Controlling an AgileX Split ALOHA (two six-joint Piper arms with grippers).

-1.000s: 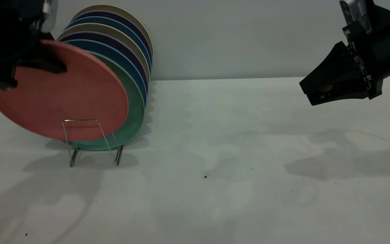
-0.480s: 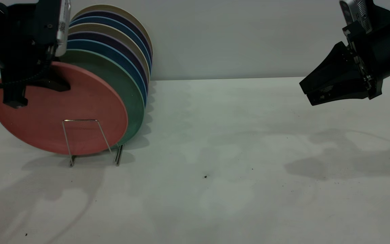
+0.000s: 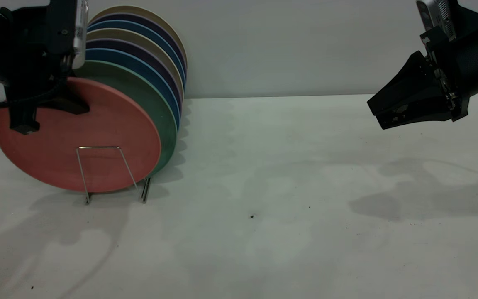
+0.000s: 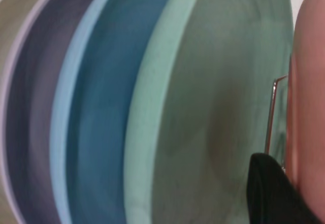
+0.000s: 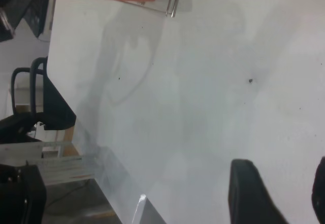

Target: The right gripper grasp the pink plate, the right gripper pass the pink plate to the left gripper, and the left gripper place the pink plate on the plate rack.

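Observation:
The pink plate's lower edge sits in the slot behind the front wire loop, so it is time for my left gripper to open now.
The pink plate [image 3: 81, 141] stands upright in the front slot of the plate rack [image 3: 102, 148], behind its front wire loop and held apart from the mint-green plate [image 3: 160, 112]. My left gripper [image 3: 48, 112] is shut on the pink plate's upper left rim. In the left wrist view one black finger [image 4: 271, 193] lies between the green plate [image 4: 213, 107] and the pink plate [image 4: 311, 82], with a rack wire [image 4: 270, 117] beside it. My right gripper [image 3: 376, 114] hovers open and empty at the far right, high above the table; its fingers [image 5: 249, 193] show over bare table.
Several blue, purple and beige plates [image 3: 156, 50] fill the rack behind the green one. The white table [image 3: 284, 187] stretches to the right of the rack. The right wrist view shows the table's edge [image 5: 96, 142] and a black chair [image 5: 45, 102] beyond it.
The left gripper lowered the pink plate and shifted it slightly right, down into the rack's front slot behind the wire loop. The right arm has not moved.

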